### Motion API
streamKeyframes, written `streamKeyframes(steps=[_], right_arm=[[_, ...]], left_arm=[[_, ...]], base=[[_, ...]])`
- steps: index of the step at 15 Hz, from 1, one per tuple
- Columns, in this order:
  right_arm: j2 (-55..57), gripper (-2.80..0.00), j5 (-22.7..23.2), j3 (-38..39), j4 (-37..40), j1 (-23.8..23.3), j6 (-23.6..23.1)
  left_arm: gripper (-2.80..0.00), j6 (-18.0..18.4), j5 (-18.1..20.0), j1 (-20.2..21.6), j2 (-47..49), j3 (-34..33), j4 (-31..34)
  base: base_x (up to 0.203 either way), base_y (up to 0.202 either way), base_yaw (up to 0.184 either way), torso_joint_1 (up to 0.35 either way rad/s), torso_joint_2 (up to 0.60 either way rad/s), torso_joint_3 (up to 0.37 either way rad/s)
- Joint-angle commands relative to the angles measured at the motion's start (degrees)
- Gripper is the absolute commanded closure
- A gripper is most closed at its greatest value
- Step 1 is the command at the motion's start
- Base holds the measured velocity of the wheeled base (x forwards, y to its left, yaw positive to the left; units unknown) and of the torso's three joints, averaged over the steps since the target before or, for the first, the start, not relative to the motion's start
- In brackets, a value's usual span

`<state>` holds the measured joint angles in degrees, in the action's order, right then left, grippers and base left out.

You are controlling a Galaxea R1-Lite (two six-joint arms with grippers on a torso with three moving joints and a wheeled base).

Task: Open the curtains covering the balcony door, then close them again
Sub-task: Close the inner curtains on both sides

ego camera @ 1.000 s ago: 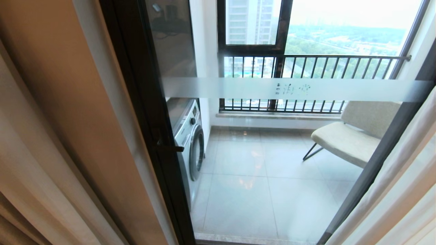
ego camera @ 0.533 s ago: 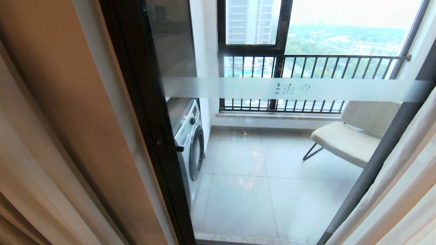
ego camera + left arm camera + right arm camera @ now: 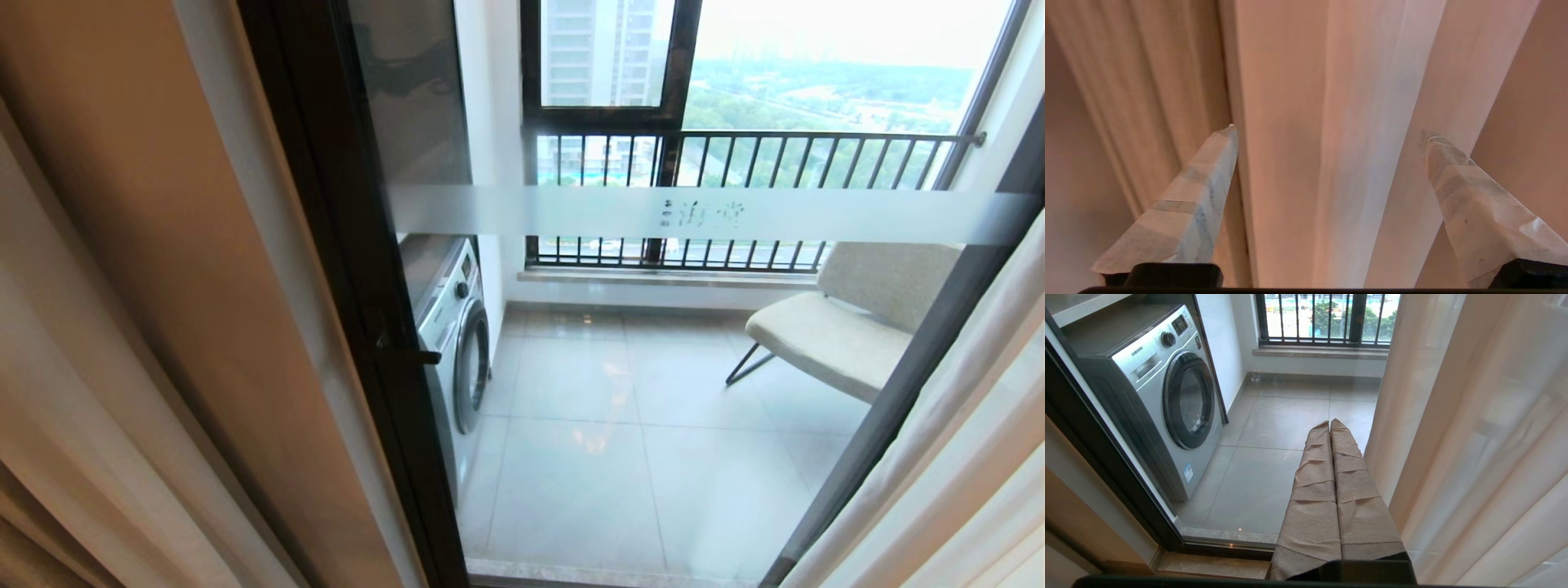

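Note:
Next, my left gripper grabs the pale drape by its loose hanging edge [image 3: 201, 421] [image 3: 1466, 117] to close the curtains over the balcony door.
The curtains are drawn aside. The beige-grey drapes [image 3: 122, 327] hang at the left and the cream sheers [image 3: 963, 425] at the right. Between them the balcony door [image 3: 351, 245] shows its glass and frosted strip [image 3: 735, 214]. Neither arm appears in the head view. My left gripper [image 3: 1329, 131] is open close against the drapes [image 3: 1290, 122], and a wide pleat stands between its taped fingers [image 3: 1208, 171] without being pinched. My right gripper [image 3: 1329, 422] is shut and empty, low before the glass, beside the sheers [image 3: 1474, 437].
Behind the glass stand a silver washing machine [image 3: 1163, 392] at the left and a pale chair [image 3: 833, 335] at the right. A black-framed window with railing bars [image 3: 735, 155] closes the balcony. The door's sill [image 3: 1216, 565] runs along the floor.

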<state>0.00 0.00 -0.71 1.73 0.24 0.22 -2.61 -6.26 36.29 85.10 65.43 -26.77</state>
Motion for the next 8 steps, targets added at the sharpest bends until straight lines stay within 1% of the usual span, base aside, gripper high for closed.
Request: streamKeyframes(steps=[1,3,5,8], right_arm=[[0.1,0.00,0.0,0.0,0.0,0.0,0.0],[0.0,0.00,0.0,0.0,0.0,0.0,0.0],[0.1,0.00,0.0,0.0,0.0,0.0,0.0],[0.1,0.00,0.0,0.0,0.0,0.0,0.0]], left_arm=[[-2.80,0.0,0.3,0.0,5.1,1.1,-2.9],[-2.80,0.0,1.6,-0.1,7.2,1.4,-6.0],[-2.80,0.0,3.2,-0.2,9.0,1.4,-7.9],[-2.80,0.0,4.5,-0.3,11.2,1.4,-10.3]], base=[[0.000,0.000,0.000,0.000,0.00,0.000],[0.000,0.000,0.000,0.000,0.00,0.000],[0.000,0.000,0.000,0.000,0.00,0.000],[0.000,0.000,0.000,0.000,0.00,0.000]])
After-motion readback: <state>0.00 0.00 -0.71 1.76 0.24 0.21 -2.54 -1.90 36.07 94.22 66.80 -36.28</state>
